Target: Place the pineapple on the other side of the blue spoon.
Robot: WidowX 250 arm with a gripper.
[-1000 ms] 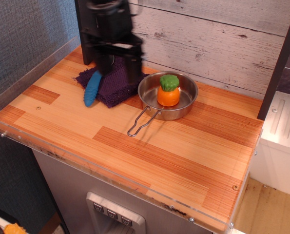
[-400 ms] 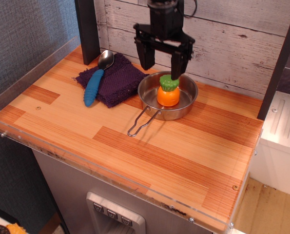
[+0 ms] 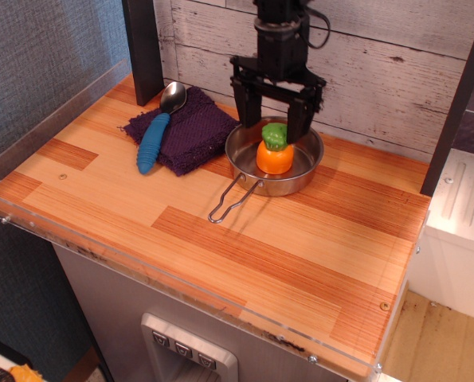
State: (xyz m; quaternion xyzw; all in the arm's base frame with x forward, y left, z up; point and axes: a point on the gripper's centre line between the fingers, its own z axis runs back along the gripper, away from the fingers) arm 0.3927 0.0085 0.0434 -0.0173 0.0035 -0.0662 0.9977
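My gripper grabs the carrot by its raised green top [image 3: 276, 136] next, since the pan's steel side rings its orange body closely for my open fingers.
The carrot [image 3: 275, 150], with an orange body and a light-green top, stands upright inside the steel pan [image 3: 304, 175] at the back middle of the wooden counter. My black gripper [image 3: 273, 126] is open, with one finger on each side of the carrot's green top, just above and behind it. The blue spoon [image 3: 156, 127] lies on a purple cloth [image 3: 195, 131] to the left of the pan, its silver bowl toward the back wall and its blue handle pointing to the front.
The pan's wire handle [image 3: 231, 200] sticks out toward the front. A black post [image 3: 143, 48] stands at the back left. Clear plastic rims run along the counter's left and front edges [image 3: 181, 282]. A plank wall stands behind.
My gripper has swung from over the spoon and cloth at the left to the right, and has come down around the carrot's top in the pan. The carrot and spoon have not moved.
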